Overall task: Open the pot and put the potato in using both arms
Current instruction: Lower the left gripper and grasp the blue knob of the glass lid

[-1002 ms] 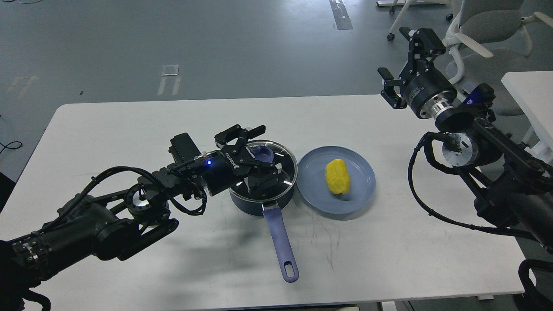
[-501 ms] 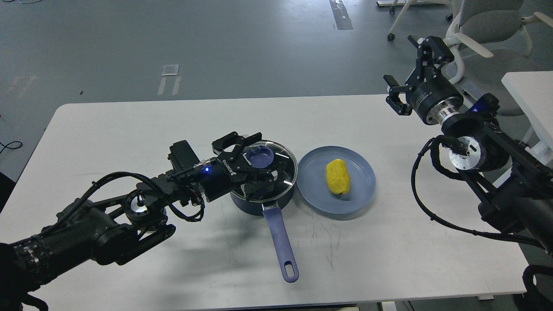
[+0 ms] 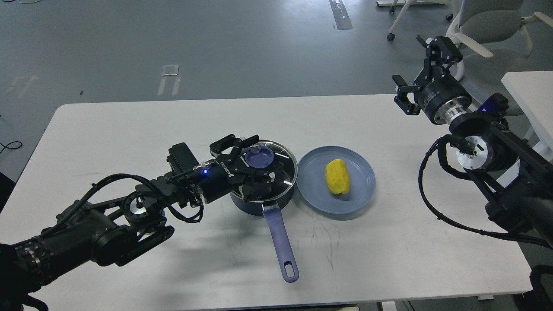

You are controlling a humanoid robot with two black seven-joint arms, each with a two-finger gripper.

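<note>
I should next grip the lid by the narrow blue knob [image 3: 259, 156] with my left gripper, because the glass lid [image 3: 281, 166] spreads wide and flat across the pot.
A dark blue pot [image 3: 259, 205] with a long blue handle [image 3: 281, 242] stands mid-table, covered by a glass lid [image 3: 281, 166] with a blue knob [image 3: 259, 159]. My left gripper [image 3: 252, 166] is open, its fingers [image 3: 229, 142] on either side of the knob, just over the lid. A yellow potato [image 3: 337, 176] lies on a blue plate [image 3: 317, 190] right of the pot. My right gripper [image 3: 425, 65] is open and empty, raised above the table's far right edge, well away from the potato.
The white table [image 3: 129, 125] has bare room at the left, back and front. Office chairs [image 3: 484, 26] stand behind the right arm, and a second white table [image 3: 529, 93] is at the far right.
My left gripper has drawn slightly back and lower, settling around the lid knob. My right gripper has moved to the right and a little down, away from the table.
</note>
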